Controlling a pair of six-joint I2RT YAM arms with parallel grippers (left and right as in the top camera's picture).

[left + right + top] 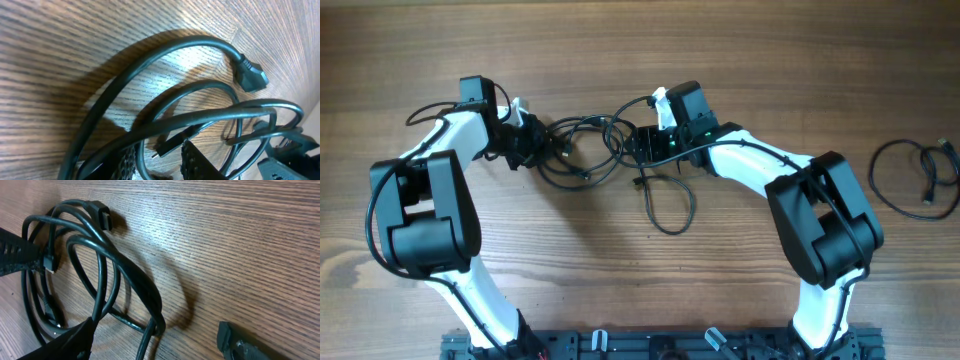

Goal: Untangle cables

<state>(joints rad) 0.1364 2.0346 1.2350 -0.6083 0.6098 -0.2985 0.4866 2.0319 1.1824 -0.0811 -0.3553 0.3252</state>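
Observation:
My right fingers should close now: the doubled cable's bend is between them.
The cables point(588, 150) are thin black cords lying in a knot of loops on the wood between my two grippers. One loop point(672, 212) trails toward the near side. My left gripper point(544, 140) is at the knot's left end. In the left wrist view its fingers point(197, 162) stand apart, wood showing between them, with a thin strand point(142, 152) and a small silver-tipped plug point(167, 146) in the gap; a larger plug point(250, 77) lies beyond. My right gripper point(640, 146) is at the knot's right end, jaws wide open. A doubled strand point(152, 312) lies between its fingers, touching neither.
A separate black cable point(918, 176) lies coiled at the far right of the table. The wooden tabletop point(620, 60) stretches bare behind the arms. The arm bases stand along the near edge point(660, 345).

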